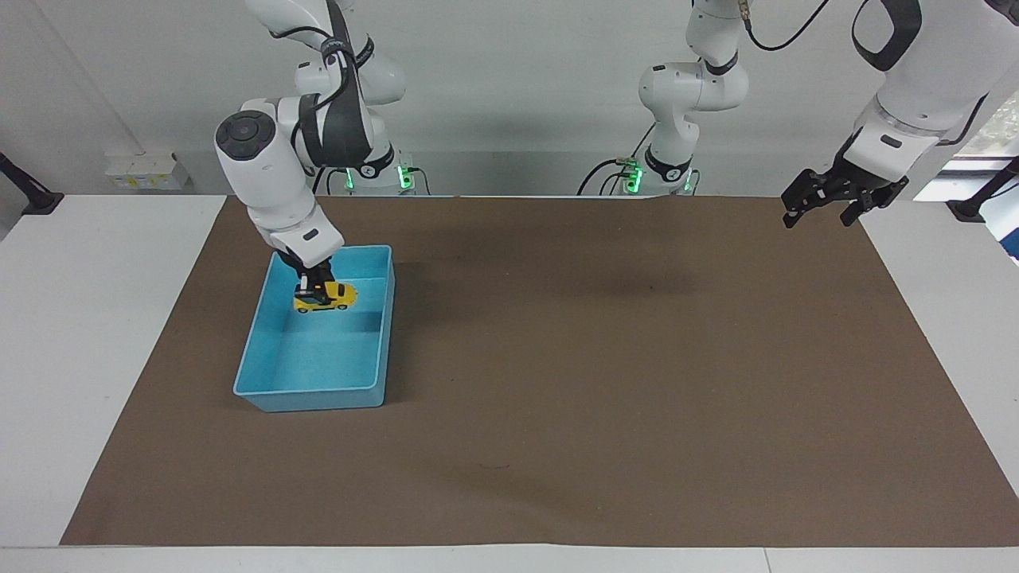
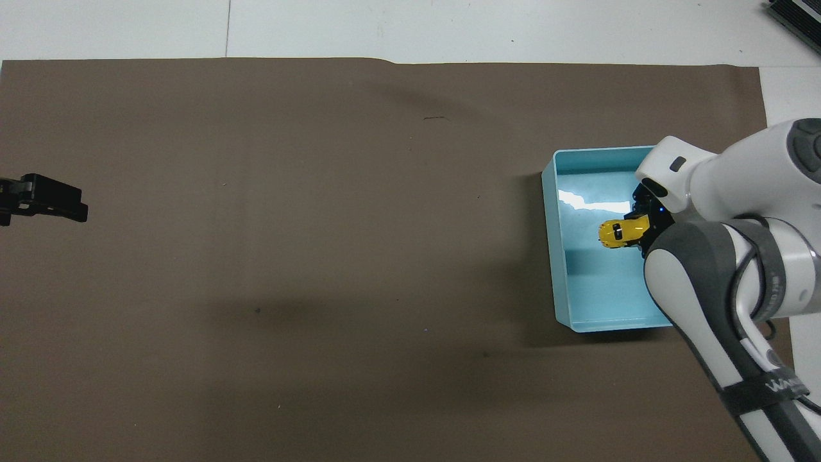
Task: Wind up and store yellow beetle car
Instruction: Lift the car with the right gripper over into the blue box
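Observation:
I need to keep holding the car with my right gripper until it is lower in the bin, because the yellow beetle car [image 2: 619, 233] is high above the bin's bottom.
My right gripper [image 1: 317, 288] is shut on the yellow beetle car [image 1: 326, 298] and holds it in the air over the inside of the blue bin [image 1: 263, 382]. In the overhead view the car [image 2: 619, 233] hangs over the bin's floor, beside my right gripper [image 2: 641, 226], within the bin's walls [image 2: 550, 244]. The car has dark windows and small dark wheels. My left gripper [image 1: 820, 203] waits in the air over the mat's edge at the left arm's end of the table; it shows at the edge of the overhead view [image 2: 45, 199].
A brown mat [image 1: 605, 382] covers most of the white table [image 1: 87, 318]. The blue bin stands on the mat toward the right arm's end and holds nothing else.

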`<state>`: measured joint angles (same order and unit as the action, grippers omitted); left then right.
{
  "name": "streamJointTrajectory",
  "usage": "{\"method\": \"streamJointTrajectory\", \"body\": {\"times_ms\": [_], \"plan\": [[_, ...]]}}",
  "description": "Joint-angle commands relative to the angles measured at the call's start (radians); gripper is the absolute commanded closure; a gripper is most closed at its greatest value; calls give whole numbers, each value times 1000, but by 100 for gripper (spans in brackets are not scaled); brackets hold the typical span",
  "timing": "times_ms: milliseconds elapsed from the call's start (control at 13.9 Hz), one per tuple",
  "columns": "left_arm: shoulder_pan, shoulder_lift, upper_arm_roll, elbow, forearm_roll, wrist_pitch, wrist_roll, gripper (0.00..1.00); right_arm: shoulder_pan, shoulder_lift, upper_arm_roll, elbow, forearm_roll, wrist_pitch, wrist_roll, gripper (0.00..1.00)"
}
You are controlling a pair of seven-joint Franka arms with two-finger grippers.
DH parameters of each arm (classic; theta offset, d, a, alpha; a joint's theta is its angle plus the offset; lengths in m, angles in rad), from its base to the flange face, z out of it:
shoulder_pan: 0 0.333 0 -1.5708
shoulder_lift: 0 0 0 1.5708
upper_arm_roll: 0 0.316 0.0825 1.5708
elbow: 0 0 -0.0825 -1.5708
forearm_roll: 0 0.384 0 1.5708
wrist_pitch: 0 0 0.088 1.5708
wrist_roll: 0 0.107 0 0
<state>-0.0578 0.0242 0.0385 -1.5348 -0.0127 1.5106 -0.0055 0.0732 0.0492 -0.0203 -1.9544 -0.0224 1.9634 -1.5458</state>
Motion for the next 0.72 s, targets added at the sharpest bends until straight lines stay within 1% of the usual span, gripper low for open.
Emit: {"method": "streamJointTrajectory", "body": {"times_ms": [0, 216, 432, 505, 649], "plan": [[7, -18, -5, -8, 17, -17, -1, 0, -38, -51, 10, -81, 6, 40, -52, 90], [7, -18, -5, -8, 17, -17, -1, 0, -38, -52, 10, -141, 6, 119, -53, 90], [7, -18, -5, -8, 17, -17, 1, 0, -38, -51, 10, -147, 7, 132, -37, 90], [6, -18, -5, -8, 17, -15, -1, 0, -38, -37, 11, -150, 7, 143, -37, 90], [7, -18, -5, -8, 17, -15, -1, 0, -38, -17, 10, -185, 7, 219, -36, 90]]}}
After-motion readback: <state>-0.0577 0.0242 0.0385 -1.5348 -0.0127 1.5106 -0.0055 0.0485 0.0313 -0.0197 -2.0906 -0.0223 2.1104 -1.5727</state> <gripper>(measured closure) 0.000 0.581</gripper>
